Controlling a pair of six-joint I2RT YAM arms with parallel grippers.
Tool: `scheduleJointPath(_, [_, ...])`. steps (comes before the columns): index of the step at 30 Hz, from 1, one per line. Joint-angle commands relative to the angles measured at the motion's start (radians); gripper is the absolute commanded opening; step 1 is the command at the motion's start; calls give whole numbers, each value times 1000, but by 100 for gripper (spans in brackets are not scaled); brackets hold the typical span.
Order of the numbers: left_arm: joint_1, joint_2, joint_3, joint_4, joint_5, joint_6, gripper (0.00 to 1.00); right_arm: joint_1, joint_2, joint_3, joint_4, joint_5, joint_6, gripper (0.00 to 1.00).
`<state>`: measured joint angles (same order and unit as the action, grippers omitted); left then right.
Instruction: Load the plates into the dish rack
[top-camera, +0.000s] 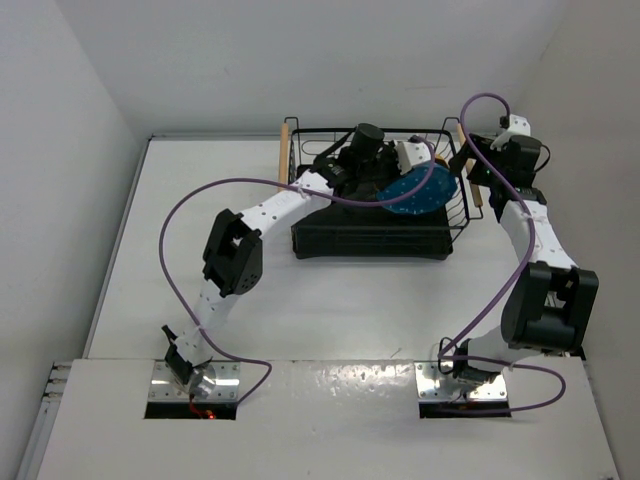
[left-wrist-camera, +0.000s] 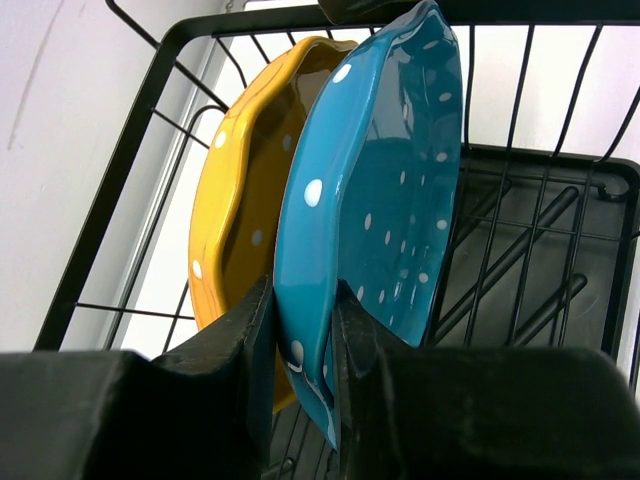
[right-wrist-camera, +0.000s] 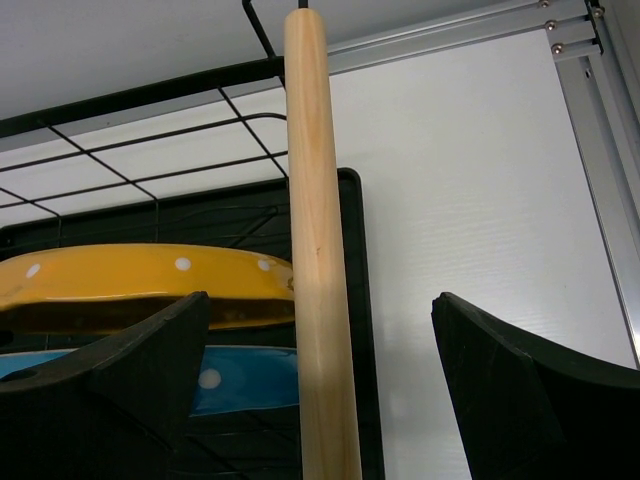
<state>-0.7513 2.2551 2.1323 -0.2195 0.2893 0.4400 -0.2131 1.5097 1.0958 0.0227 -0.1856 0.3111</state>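
Note:
The teal blue plate is on edge beside the yellow-orange plate, so it would stay in the rack (top-camera: 370, 240). It is time for my left gripper to open.
The dish rack (top-camera: 370, 240) stands at the table's far middle. My left gripper (top-camera: 420, 168) reaches into its right end and is shut on the rim of the teal blue plate (top-camera: 415, 192), which tilts on edge inside the rack. In the left wrist view the fingers (left-wrist-camera: 240, 340) pinch that blue plate (left-wrist-camera: 380, 200), and the yellow-orange plate (left-wrist-camera: 250, 180) stands on edge just behind it against the rack wires. My right gripper (right-wrist-camera: 320, 300) is open astride the rack's right wooden handle (right-wrist-camera: 315, 250) without touching it. Both plates show beyond it, yellow-orange (right-wrist-camera: 150, 275) and blue (right-wrist-camera: 250, 380).
The rack's black wire walls (left-wrist-camera: 520, 200) and tray base close in around the plates. Its left wooden handle (top-camera: 283, 155) faces the white table. The back wall is close behind the rack. Purple cables loop over both arms.

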Motion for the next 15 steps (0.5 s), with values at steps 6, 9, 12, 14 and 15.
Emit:
scheduleJointPath(6, [21, -32, -25, -83, -52, 5, 3, -2, -40, -4, 60, -23, 2, 92])
scheduleJointPath(9, [21, -32, -6, -92, 25, -37, 16, -2, -32, 1, 65, -31, 14, 93])
scheduleJointPath(12, [21, -23, -6, -101, 63, -49, 23, -3, -29, 7, 63, -31, 14, 93])
scheduleJointPath(14, [21, -23, 5, -101, 73, -70, 28, -2, -31, 7, 65, -31, 13, 93])
scheduleJointPath(15, [21, -11, 14, -101, 73, -70, 30, -3, -31, 6, 65, -29, 11, 93])
